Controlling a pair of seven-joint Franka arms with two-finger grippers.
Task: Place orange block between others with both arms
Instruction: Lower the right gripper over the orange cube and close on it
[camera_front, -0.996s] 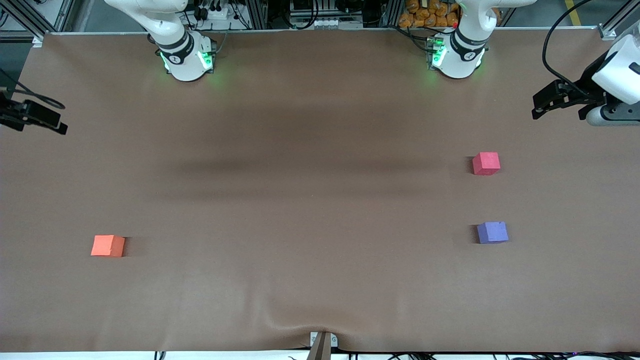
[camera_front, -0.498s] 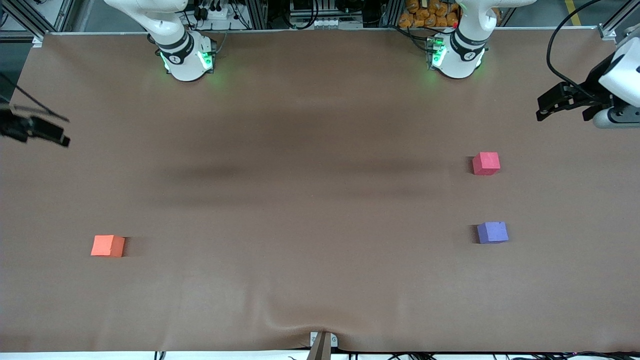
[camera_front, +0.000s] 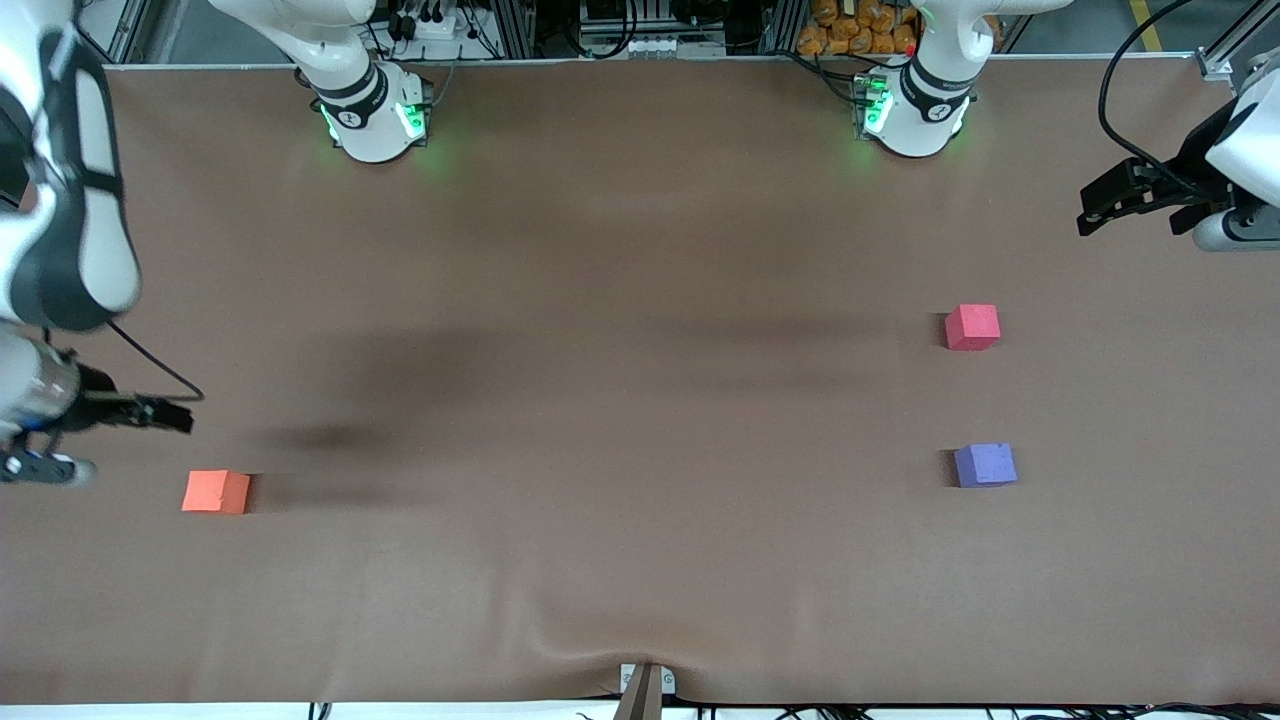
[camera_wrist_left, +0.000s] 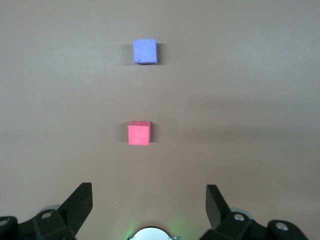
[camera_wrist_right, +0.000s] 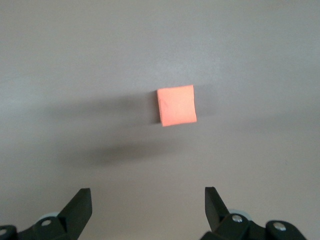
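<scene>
My right gripper grabs the orange block's opposite sides next, to set the orange block (camera_front: 215, 491) in the gap between the others.
The orange block (camera_front: 215, 491) lies on the brown table toward the right arm's end; it also shows in the right wrist view (camera_wrist_right: 176, 105). My right gripper (camera_front: 181, 414) hangs open and empty over bare table beside this block, with its fingers (camera_wrist_right: 80, 206) apart. The others, a pinkish-red block (camera_front: 972, 327) and a purple-blue block (camera_front: 985, 465), sit toward the left arm's end, the purple one nearer the front camera. My left gripper (camera_front: 1089, 211) waits open over the table's end, empty, and both of these cubes show in its wrist view, red (camera_wrist_left: 139, 133) and purple (camera_wrist_left: 145, 51).
Both arm bases (camera_front: 372, 118) (camera_front: 912, 112) glow green along the table's back edge. The brown cover (camera_front: 640, 420) has a wrinkle at its front edge by a small metal bracket (camera_front: 645, 684). A black cable (camera_front: 1120, 90) loops over the left arm's end.
The right arm has swung in from the table's end, and its gripper has come close to the orange block. The left gripper has shifted slightly outward. The blocks have not moved.
</scene>
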